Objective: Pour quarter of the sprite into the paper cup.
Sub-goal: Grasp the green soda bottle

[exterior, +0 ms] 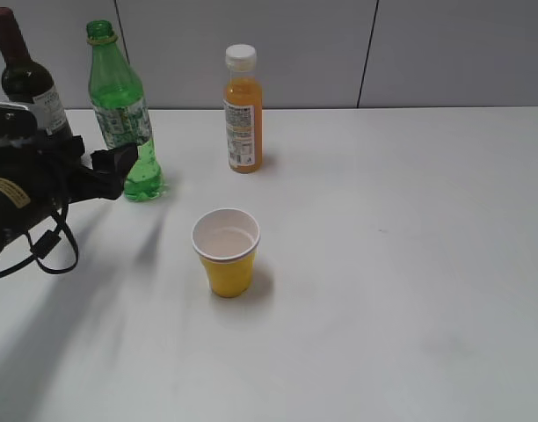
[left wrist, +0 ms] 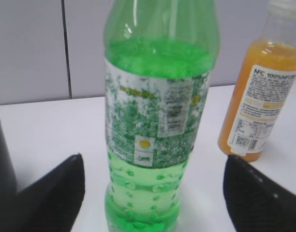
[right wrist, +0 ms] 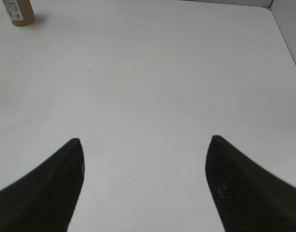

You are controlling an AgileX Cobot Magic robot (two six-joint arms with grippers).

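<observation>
The sprite stands tall with liquid reaching above its label (exterior: 116,86) (left wrist: 160,58), so I should next grab its labelled middle with my left gripper to keep it balanced.
The sprite (exterior: 121,110) stands upright at the back left of the table, a green bottle with a printed label and a green cap on its neck. In the left wrist view the sprite (left wrist: 155,121) fills the middle, and my left gripper (left wrist: 153,169) is open with a black finger on either side of its base, touching neither side. From outside, the left gripper (exterior: 119,171) sits just left of the bottle's lower part. The paper cup (exterior: 226,251), yellow with a white inside, stands upright in front of the bottles. My right gripper (right wrist: 144,145) hangs open over bare table.
A dark wine bottle (exterior: 27,79) stands at the far left behind my left arm. An orange juice bottle (exterior: 242,110) with a white cap stands right of the sprite, also as the juice bottle (left wrist: 259,96) in the left wrist view. A grey wall closes the table's back.
</observation>
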